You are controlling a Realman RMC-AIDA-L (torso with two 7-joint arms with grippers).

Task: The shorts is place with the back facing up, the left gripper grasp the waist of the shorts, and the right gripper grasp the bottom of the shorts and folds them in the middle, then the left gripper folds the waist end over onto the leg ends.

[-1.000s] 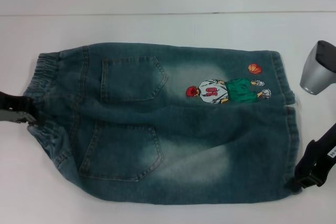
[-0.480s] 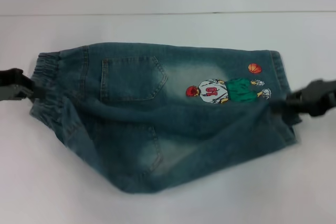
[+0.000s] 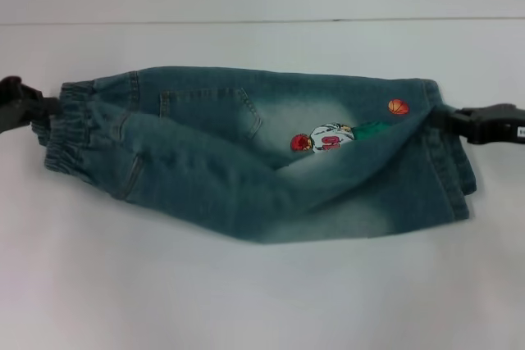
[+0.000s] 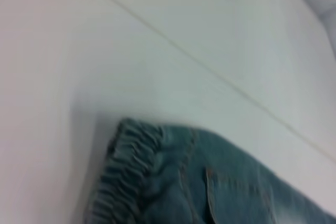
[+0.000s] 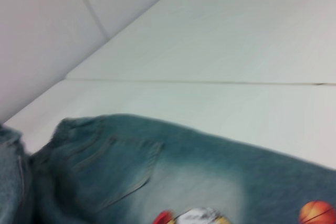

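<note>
My right gripper lays the near leg hem (image 3: 435,133) at the shorts' far edge (image 3: 418,83), before opening. The near leg hem is still raised short of that edge.
The blue denim shorts (image 3: 246,170) lie across the white table, back up, with the elastic waist (image 3: 70,129) on the left and the leg ends on the right. My left gripper (image 3: 45,108) is shut on the waist's near edge. My right gripper (image 3: 440,118) is shut on the near leg hem. Between them the near half is raised and draped over the far half, partly covering the cartoon player print (image 3: 321,141). An orange basketball patch (image 3: 398,106) still shows. The left wrist view has the waistband (image 4: 131,171); the right wrist view has the back pocket (image 5: 121,166).
The white table (image 3: 246,301) extends bare in front of the shorts. A thin seam (image 3: 262,20) runs across the surface behind them.
Both grippers have lifted the near edge of the shorts and carried it away from me, toward the far edge. The near pocket has turned under and the print is now half covered.
</note>
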